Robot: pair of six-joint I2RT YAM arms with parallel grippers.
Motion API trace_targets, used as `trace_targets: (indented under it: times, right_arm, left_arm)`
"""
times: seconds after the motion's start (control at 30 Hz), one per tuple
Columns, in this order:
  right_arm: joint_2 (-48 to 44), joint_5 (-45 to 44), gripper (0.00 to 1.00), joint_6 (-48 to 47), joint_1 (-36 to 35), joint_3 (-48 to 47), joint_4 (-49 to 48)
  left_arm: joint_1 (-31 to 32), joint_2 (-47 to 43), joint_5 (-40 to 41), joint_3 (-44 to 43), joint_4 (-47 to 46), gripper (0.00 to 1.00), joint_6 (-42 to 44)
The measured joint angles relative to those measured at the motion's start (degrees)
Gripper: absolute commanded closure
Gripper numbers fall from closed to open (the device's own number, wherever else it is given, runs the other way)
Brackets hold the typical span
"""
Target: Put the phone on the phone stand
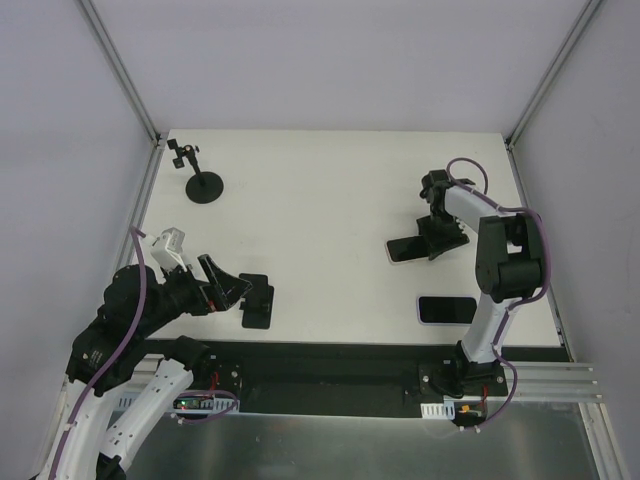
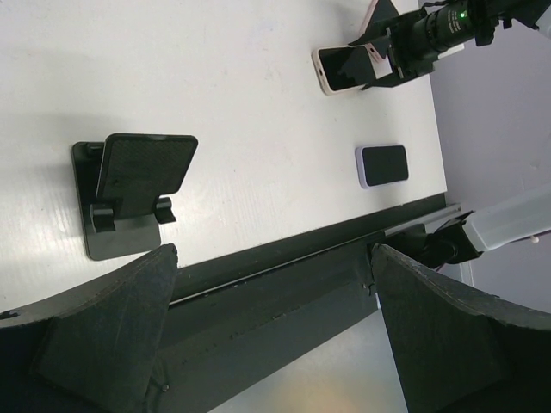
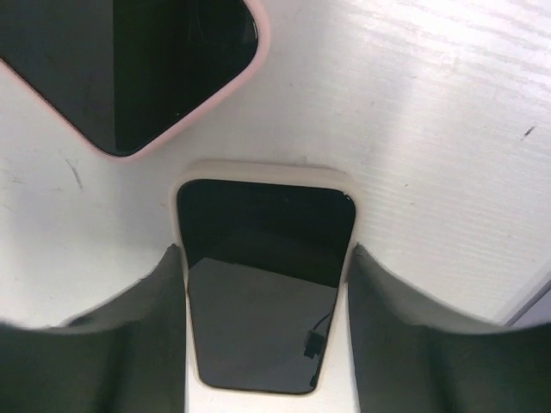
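I will next grip the phone's end across screen and back with my left gripper. This leaves the phone's far edge for my right gripper to place it.
A phone with a pale case and a dark screen lies at the right of the white table. My right gripper is over it, with a finger against each long edge, and looks shut on it. In the right wrist view the phone fills the gap between the fingers. The black phone stand sits at the near left and has a tilted back plate. My left gripper is open and empty just left of the stand, with its jaws wide apart.
A second phone in a pale pinkish case lies flat at the table's right, just beside the first, and also shows in the right wrist view. A small black clamp stand with a round base is at the back left. The black front rail borders the table.
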State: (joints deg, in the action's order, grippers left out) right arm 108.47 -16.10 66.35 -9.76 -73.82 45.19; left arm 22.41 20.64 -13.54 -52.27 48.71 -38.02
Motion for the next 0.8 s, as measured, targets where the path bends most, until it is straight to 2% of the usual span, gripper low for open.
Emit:
trace_targets:
  times: [0.07, 0.27, 0.37, 0.53, 0.63, 0.8]
  right_arm:
    - [0.00, -0.46, 0.99, -0.63, -0.31, -0.26, 0.07]
    - [-0.55, -7.65, 0.99, -7.41, -5.60, -1.77, -1.03]
    - [-3.65, -12.37, 0.99, -16.96, -11.96, -1.40, -4.63]
    - [-14.99, -15.76, 0.99, -32.68, -28.26, 3.69, -15.04]
    - [-20.83, -14.49, 0.99, -36.24, -36.96, 3.74, -18.43]
    - [-28.00, -12.09, 0.99, -35.95, -45.40, 2.80, -20.00]
  left_arm:
    - [0.00, 0.00, -0.02, 0.00, 0.00, 0.06, 0.00]
    - [0.00, 1.62, -1.60, -0.20, -0.02, 0.05, 0.42]
    - [0.00, 4.37, -3.02, -0.76, -0.35, 0.04, 1.25]
    - [0.00, 10.08, -5.73, -1.11, -3.13, 0.05, 2.58]
    - [0.00, 13.66, -7.04, -1.18, -5.77, 0.05, 3.67]
    - [0.00, 19.82, -10.10, -1.14, -11.50, 0.02, 4.66]
